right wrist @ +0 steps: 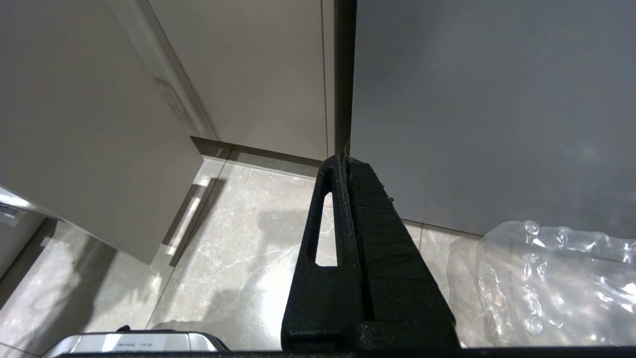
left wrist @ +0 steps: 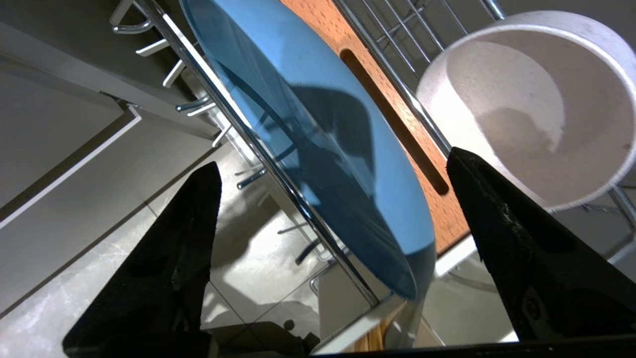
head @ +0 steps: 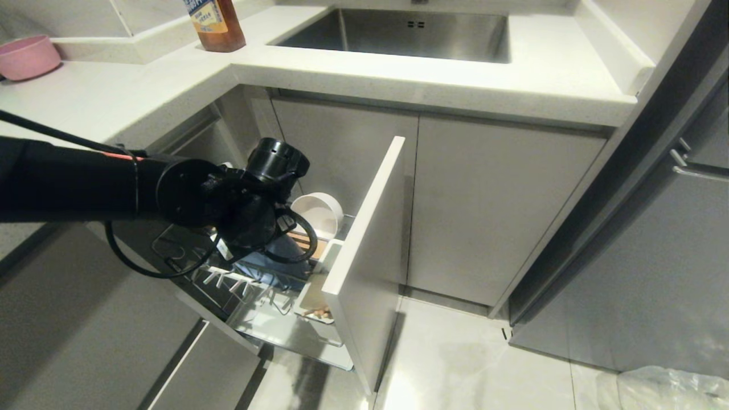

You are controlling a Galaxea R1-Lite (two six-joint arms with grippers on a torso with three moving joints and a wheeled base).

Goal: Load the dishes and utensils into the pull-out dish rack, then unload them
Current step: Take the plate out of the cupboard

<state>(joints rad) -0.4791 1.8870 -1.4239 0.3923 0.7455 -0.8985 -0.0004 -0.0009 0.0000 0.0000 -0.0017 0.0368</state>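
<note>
My left gripper should grab the light-blue plate's edge, its rim, to unload the dish rack.
The pull-out dish rack (head: 228,282) stands drawn out below the counter, its pale grey drawer front (head: 370,239) towards me. The light-blue plate (left wrist: 323,124) stands on edge in the chrome wires, beside the orange-brown slotted strip (left wrist: 447,219). A cream speckled bowl (left wrist: 526,99) lies on its side behind it. My left gripper (left wrist: 332,159) hovers over the plate's rim, open, one finger on each side and touching nothing. Light-wood chopstick ends (head: 319,312) show in the white utensil cup (head: 310,296). My right gripper (right wrist: 345,159) hangs shut and empty over the floor.
The counter holds a steel sink (head: 398,31), an orange bottle (head: 216,23) and a pink bowl (head: 25,57). A grey cabinet panel (head: 199,364) lies low on the left. Clear plastic wrap (head: 666,387) sits on the tiled floor at the right.
</note>
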